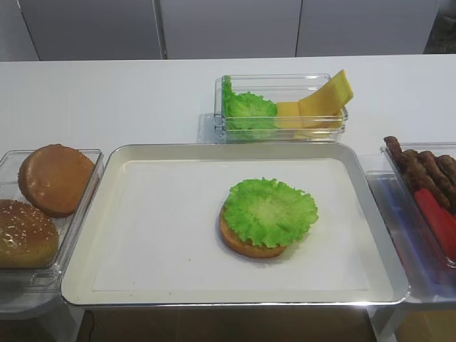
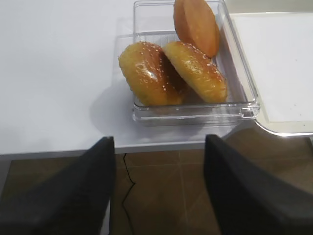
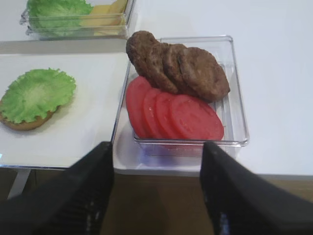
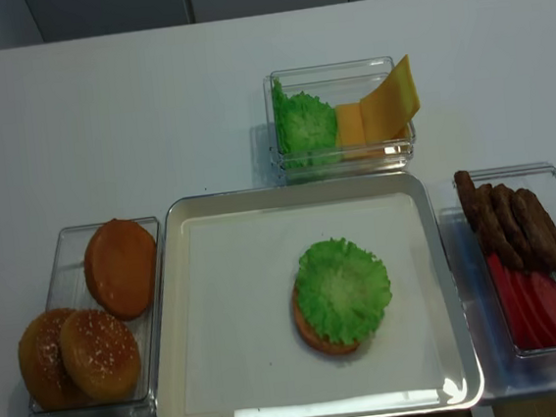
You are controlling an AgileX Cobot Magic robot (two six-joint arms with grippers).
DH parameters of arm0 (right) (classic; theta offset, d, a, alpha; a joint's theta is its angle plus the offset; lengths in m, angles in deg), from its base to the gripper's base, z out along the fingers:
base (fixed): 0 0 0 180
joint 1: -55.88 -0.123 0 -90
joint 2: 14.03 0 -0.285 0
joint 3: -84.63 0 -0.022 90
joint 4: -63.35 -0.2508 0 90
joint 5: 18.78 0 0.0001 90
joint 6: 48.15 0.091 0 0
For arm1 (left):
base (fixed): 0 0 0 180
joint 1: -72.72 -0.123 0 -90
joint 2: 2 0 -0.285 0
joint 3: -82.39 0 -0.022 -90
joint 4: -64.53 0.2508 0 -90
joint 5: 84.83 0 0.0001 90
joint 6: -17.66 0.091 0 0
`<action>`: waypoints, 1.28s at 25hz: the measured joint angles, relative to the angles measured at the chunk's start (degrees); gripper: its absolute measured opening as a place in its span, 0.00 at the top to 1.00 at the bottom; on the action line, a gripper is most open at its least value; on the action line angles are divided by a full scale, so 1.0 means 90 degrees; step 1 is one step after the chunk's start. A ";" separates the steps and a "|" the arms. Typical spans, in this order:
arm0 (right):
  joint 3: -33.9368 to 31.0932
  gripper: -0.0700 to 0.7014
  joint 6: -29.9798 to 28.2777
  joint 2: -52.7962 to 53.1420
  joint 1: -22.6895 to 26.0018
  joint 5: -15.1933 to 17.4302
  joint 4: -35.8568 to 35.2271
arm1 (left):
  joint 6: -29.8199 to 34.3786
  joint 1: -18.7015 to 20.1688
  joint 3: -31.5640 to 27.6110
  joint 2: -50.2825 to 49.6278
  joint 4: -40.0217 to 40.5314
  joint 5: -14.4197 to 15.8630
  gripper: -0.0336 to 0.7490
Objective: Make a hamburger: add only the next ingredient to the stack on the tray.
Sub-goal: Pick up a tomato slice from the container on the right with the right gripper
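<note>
The tomato slices lean close against one another, so I need to take hold of the outermost slice by its exposed upper edge with my right gripper next.
The tomato slices lean in a row at the front of a clear container to the right of the tray; they also show as red slices in the overhead view. The stack, a bottom bun under a ruffled lettuce leaf, sits right of the tray's middle. My right gripper hangs open and empty off the table's front edge, just in front of the tomato container. My left gripper is open and empty too, off the front edge before the bun container. Neither gripper shows in the exterior views.
Brown patties fill the back of the tomato container. A clear box with buns stands left of the tray. Behind the tray, another clear box holds lettuce and cheese slices. Brown floor lies below the table edge.
</note>
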 joint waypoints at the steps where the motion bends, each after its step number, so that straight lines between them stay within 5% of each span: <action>1: 0.0077 0.34 0.0002 -0.0280 0.0000 -0.0015 -0.0013 | 0.0000 0.0000 0.0000 0.0000 0.0000 0.0000 0.41; 12: 0.1106 0.34 0.0153 -0.4265 0.0000 -0.0717 -0.0385 | 0.0000 0.0000 0.0000 0.0000 0.0000 0.0000 0.41; 20: 0.2340 0.36 0.0269 -0.6589 -0.0367 -0.0222 -0.0418 | 0.0000 0.0000 0.0000 0.0000 0.0000 0.0000 0.41; 26: 0.2436 0.40 0.1009 -0.7518 -0.1154 -0.0222 0.0328 | 0.0000 0.0000 0.0000 0.0000 0.0000 0.0000 0.41; 32: 0.2436 0.49 0.1139 -0.7931 -0.1257 -0.0272 0.0571 | 0.0000 0.0000 0.0000 0.0000 0.0000 0.0000 0.41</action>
